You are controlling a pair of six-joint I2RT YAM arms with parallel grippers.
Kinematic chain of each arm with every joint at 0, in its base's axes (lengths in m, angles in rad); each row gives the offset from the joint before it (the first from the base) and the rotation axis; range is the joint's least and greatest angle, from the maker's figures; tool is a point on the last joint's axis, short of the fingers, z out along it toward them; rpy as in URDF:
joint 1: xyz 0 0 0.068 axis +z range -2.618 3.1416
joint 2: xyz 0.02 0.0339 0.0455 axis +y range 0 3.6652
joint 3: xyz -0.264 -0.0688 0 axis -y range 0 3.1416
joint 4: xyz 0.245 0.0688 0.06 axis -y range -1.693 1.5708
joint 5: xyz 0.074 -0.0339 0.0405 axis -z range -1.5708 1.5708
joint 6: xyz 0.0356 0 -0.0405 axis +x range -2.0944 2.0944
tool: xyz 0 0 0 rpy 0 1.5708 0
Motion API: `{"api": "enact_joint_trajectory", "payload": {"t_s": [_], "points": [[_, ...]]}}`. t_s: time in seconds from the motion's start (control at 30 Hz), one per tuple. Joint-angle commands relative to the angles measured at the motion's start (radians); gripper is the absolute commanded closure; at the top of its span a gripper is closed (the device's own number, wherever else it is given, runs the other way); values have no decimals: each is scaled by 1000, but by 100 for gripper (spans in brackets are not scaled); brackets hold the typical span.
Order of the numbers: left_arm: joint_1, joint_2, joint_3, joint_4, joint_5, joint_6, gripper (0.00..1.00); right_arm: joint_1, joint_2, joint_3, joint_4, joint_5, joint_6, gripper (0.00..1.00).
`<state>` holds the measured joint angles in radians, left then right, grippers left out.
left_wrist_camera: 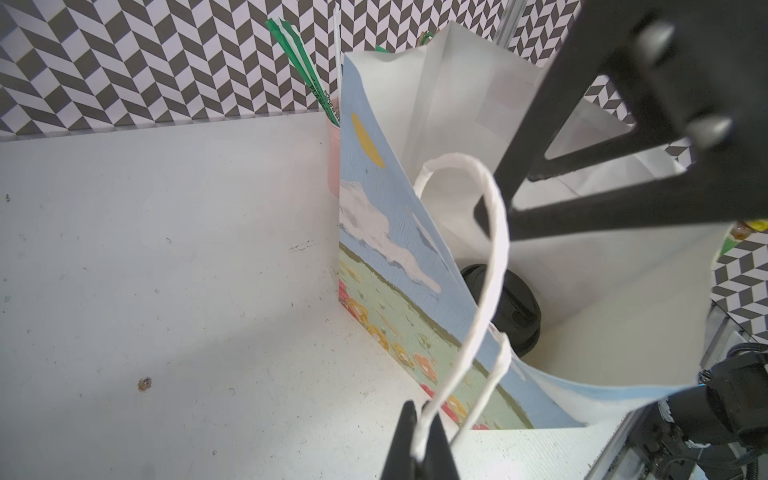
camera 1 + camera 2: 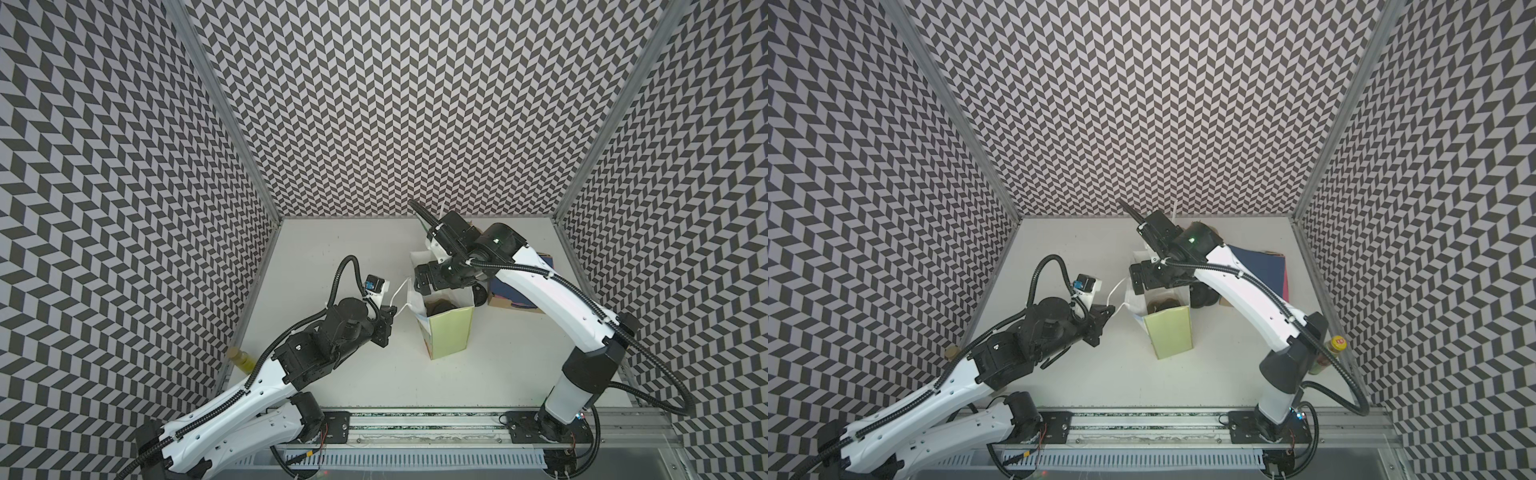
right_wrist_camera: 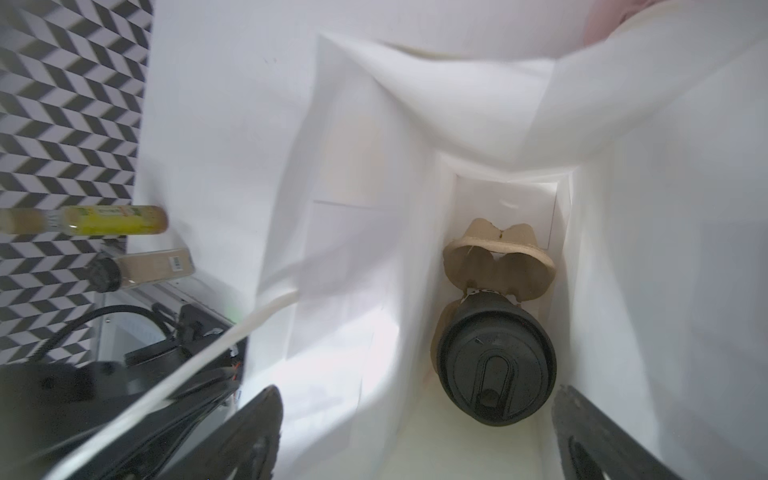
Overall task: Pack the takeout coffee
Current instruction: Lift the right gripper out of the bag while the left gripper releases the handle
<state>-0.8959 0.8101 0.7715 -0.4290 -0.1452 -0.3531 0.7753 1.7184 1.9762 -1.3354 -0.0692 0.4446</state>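
Note:
The gift bag point(image 2: 451, 332) stands upright with its base flat on the tabletop and would stay standing if my left gripper opened now, so it is time to release.
The takeout coffee point(image 3: 496, 365), a black cup with a black lid, stands at the bottom of the gift bag point(image 2: 451, 332), in one side of a tan pulp carrier point(image 3: 498, 257). Its lid also shows through the bag mouth in the left wrist view point(image 1: 519, 307) and faintly in both top views point(image 2: 1158, 305). My right gripper point(image 3: 417, 392) hangs open over the bag mouth, holding nothing, with the cup below it. My left gripper point(image 1: 419, 440) is shut on the bag's white handle point(image 1: 494, 232) and holds it out to the left point(image 2: 392, 309).
A pink cup of green and white straws point(image 1: 332, 158) stands behind the bag. A blue box point(image 2: 1262, 266) lies at the right, under my right arm. Bottles stand at the left edge point(image 2: 241, 357) and the right edge point(image 2: 1335, 349).

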Motion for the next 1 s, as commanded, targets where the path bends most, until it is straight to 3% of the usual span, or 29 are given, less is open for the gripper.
{"api": "enact_joint_trajectory", "payload": {"t_s": [0.0,0.23,0.4,0.57,0.7,0.87,0.97], "points": [[4,3,-2,-22,-15,4,96,-18,-50,55,7,-9,-12,1],[6,-10,-1,-22,-19,4,84,-34,-79,286,12,-33,-2,0],[5,-62,-7,4,-8,3,68,-55,-130,338,18,171,17,3],[6,-98,-6,41,36,-7,58,-214,-183,265,88,140,16,4],[6,-131,17,57,65,-3,49,-369,-233,114,232,82,34,7],[6,-201,57,24,-12,37,38,-552,-231,-112,486,-111,83,21],[6,-273,25,26,-69,47,27,-593,-212,-239,623,-197,109,27]]}}
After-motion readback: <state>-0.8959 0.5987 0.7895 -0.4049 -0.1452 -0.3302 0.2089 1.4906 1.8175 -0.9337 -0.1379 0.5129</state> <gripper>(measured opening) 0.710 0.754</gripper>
